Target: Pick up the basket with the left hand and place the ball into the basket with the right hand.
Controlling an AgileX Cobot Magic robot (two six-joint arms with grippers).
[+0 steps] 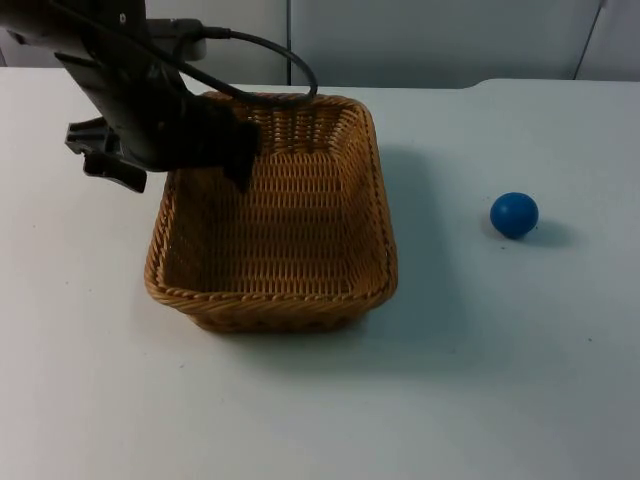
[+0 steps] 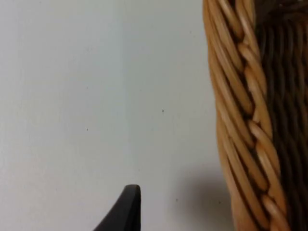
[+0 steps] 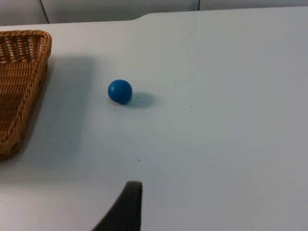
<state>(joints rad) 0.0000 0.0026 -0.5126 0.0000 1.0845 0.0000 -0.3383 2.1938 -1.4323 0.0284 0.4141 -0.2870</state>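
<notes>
Next, my left gripper reaches the wicker basket and grips its braided rim (image 1: 168,205), leaving its open inside free to receive the blue ball (image 1: 514,214).
A woven wicker basket (image 1: 275,225) stands on the white table left of centre, with nothing inside. My left gripper (image 1: 172,160) hangs over its far left rim and is open. One black fingertip (image 2: 127,208) is outside the basket above the bare table, a short gap away from the braided rim (image 2: 243,120), which nothing clasps. A small blue ball (image 1: 514,214) lies on the table well to the right of the basket. My right gripper (image 3: 139,211) waits high over the table, some way from the ball (image 3: 120,91), with the basket's corner (image 3: 21,77) beyond.
The grey partition wall (image 1: 420,40) closes the table at the back. The left arm (image 1: 130,90) covers the basket's far left corner. Bare table top (image 1: 460,380) spreads in front of the basket and around the ball.
</notes>
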